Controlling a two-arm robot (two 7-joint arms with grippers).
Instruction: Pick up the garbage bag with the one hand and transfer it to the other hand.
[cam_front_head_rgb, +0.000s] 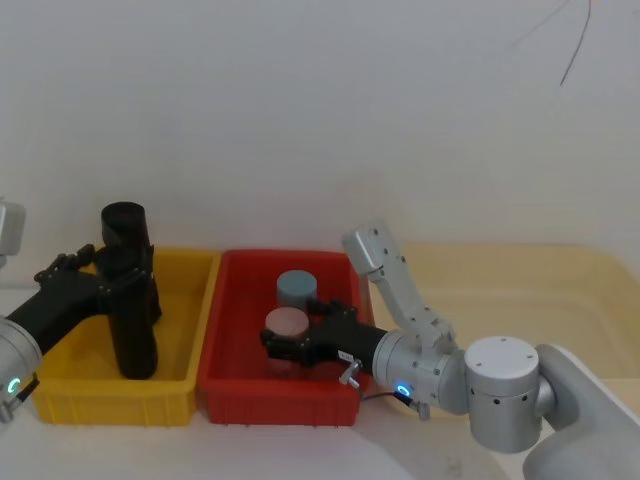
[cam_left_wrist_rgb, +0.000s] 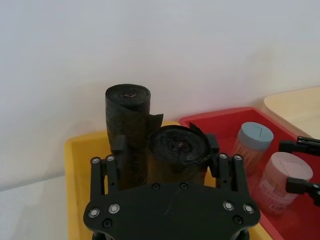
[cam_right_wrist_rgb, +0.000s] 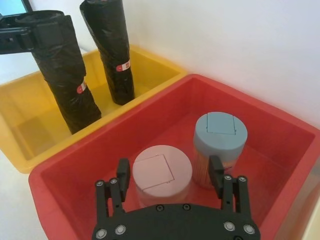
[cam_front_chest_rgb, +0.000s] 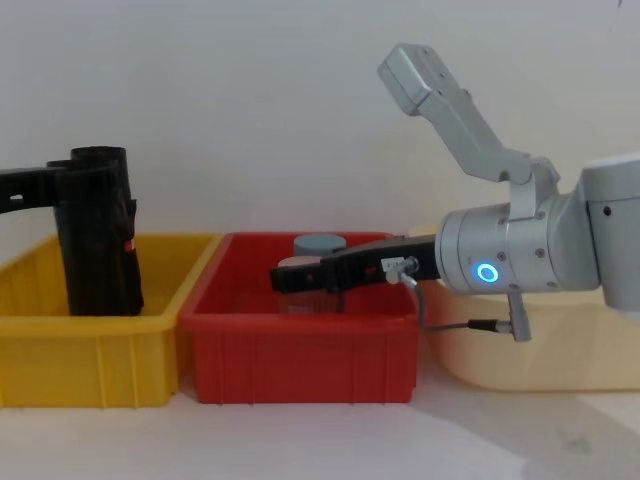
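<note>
I need to grab the garbage bag's upper part (cam_front_chest_rgb: 82, 188) with my left gripper next, because the yellow bin's sides close in around the garbage bag's lower end. Then I can transfer the garbage bag.
The garbage bag (cam_left_wrist_rgb: 177, 150), a black roll, stands in the yellow bin (cam_front_head_rgb: 185, 320). My left gripper (cam_left_wrist_rgb: 165, 145) is open, with a finger on each side of the roll's upper part and a gap showing on one side. From the head view the bag (cam_front_head_rgb: 135, 340) rises beside the left gripper (cam_front_head_rgb: 125, 280). A second black roll (cam_left_wrist_rgb: 127, 120) stands just behind it. Over the red bin (cam_front_head_rgb: 230, 390), my right gripper (cam_right_wrist_rgb: 169, 170) is open around the top of a pink-lidded jar (cam_right_wrist_rgb: 162, 172), with a finger on each side.
A blue-grey-lidded jar (cam_right_wrist_rgb: 220, 132) stands beside the pink one in the red bin. A cream tray (cam_front_head_rgb: 560, 290) lies to the right of the red bin. A white wall runs close behind the bins.
</note>
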